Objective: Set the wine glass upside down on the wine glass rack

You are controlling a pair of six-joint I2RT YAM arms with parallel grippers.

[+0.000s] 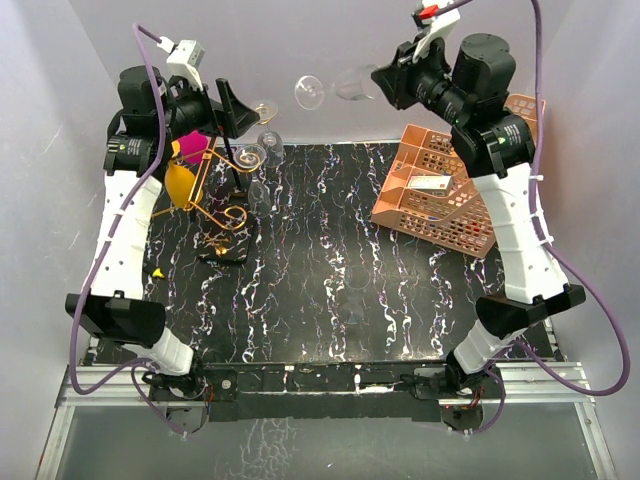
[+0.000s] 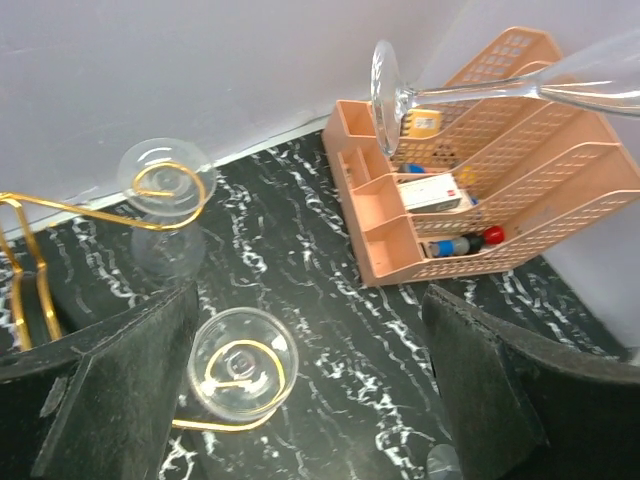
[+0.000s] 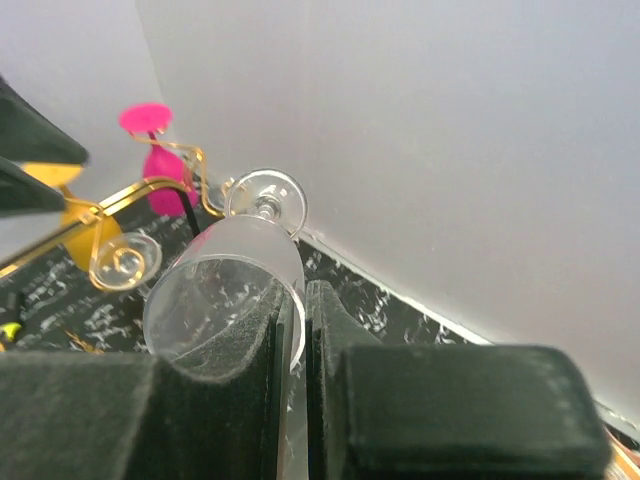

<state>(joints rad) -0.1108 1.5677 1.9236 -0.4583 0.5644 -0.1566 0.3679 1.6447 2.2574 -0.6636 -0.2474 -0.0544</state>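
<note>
The stem of the clear wine glass should stay free to hang upside down on the rack, so the left gripper should next grab the glass by the rim of its foot (image 1: 309,92) (image 2: 384,132).
My right gripper (image 1: 388,82) is shut on the clear wine glass (image 1: 345,86), which lies sideways in the air near the back wall with its foot (image 1: 309,92) pointing left. In the right wrist view the gripper (image 3: 300,335) pinches the wall of the glass's bowl (image 3: 225,290), one finger inside and one outside. The wine glass rack (image 1: 225,215) stands at the back left, gold wire on a dark post. Pink (image 1: 192,146), yellow (image 1: 178,183) and clear glasses (image 2: 165,180) hang on it. My left gripper (image 1: 236,110) hovers open above the rack, and nothing sits between its fingers (image 2: 120,390).
An orange perforated tray rack (image 1: 450,190) holding small items stands at the back right, below the right arm. A second clear glass (image 2: 240,365) hangs on a gold scroll just beside my left gripper's left finger. The grey back wall is close behind both grippers.
</note>
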